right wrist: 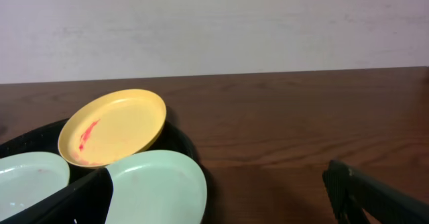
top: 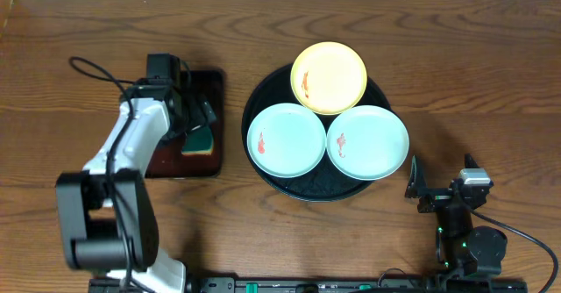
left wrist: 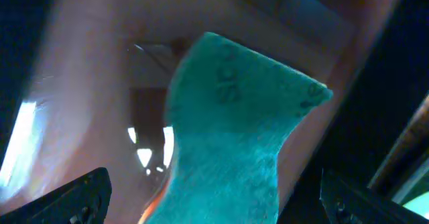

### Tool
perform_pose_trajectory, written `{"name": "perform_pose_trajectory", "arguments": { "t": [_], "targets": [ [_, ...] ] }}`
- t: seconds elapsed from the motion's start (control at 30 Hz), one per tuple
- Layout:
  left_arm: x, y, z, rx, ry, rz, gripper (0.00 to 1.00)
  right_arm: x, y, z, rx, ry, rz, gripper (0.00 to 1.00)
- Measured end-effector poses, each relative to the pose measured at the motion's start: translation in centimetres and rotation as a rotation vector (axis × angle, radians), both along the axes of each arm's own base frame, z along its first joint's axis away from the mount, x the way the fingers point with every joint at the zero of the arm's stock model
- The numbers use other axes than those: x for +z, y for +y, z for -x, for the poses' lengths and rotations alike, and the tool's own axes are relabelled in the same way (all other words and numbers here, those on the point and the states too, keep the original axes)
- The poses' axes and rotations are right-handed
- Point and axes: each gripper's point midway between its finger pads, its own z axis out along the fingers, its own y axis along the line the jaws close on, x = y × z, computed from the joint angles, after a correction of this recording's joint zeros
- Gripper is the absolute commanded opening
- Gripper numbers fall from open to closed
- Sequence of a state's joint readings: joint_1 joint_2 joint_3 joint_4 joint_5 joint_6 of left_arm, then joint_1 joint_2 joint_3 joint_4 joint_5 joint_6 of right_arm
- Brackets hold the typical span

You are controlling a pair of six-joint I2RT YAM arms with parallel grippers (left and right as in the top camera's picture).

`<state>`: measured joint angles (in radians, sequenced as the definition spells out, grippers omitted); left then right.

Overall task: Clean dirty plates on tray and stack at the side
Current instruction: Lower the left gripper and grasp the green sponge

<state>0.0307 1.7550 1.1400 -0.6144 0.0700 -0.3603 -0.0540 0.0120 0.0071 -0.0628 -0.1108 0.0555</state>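
I should grab the green sponge (top: pixel 200 142) across its long sides with my left gripper next, so its bottom stays free to wipe the dirty plates clean.
The round black tray (top: pixel 254 109) holds three plates. The yellow plate (top: pixel 329 76) at the back has a red smear. The left mint plate (top: pixel 286 139) and the right mint plate (top: pixel 368 142) each have a small red smear. My left gripper (top: pixel 198 125) is open over a green sponge (top: pixel 200 142). In the left wrist view the sponge (left wrist: pixel 234 123) lies between my spread fingers (left wrist: pixel 214 190), with gaps on both sides. My right gripper (top: pixel 415 186) is open and empty, right of the tray. The right wrist view shows the yellow plate (right wrist: pixel 114 127) and a mint plate (right wrist: pixel 157 187).
The sponge lies on a rectangular reddish-brown tray (top: pixel 210 87) at the left, under my left arm. Bare wooden table (top: pixel 491 82) lies to the right of the black tray and in front of it. A wall (right wrist: pixel 214 29) stands behind the table.
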Motion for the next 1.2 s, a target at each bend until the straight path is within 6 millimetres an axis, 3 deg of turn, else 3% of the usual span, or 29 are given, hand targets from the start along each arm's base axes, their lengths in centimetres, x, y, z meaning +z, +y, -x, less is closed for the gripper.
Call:
{"name": "perform_pose_trajectory", "arguments": {
  "t": [0.1,0.23,0.63,0.87,1.07,1.2],
  "targets": [
    [-1.5,-0.9,-0.2,-0.078,0.02,0.036,1.0,0.0,0.0,0.0,0.0,0.0,0.0,0.99],
    [-1.4,-1.4,-0.8,-0.12,-0.005,0.053,0.95,0.0,0.0,0.0,0.0,0.0,0.0,0.99],
    [-1.7,-0.8,-1.0,-0.138,-0.01,0.007,0.92,0.0,0.0,0.0,0.0,0.0,0.0,0.99],
    [-3.5,-0.6,-0.4,-0.135,0.045,0.001,0.87,0.0,0.0,0.0,0.0,0.0,0.0,0.99],
    [-4.1,-0.5,-0.2,-0.136,0.062,-0.004,0.61,0.0,0.0,0.0,0.0,0.0,0.0,0.99],
    [-4.1,-0.5,-0.2,-0.139,0.062,-0.004,0.52,0.0,0.0,0.0,0.0,0.0,0.0,0.99]
  ]
}}
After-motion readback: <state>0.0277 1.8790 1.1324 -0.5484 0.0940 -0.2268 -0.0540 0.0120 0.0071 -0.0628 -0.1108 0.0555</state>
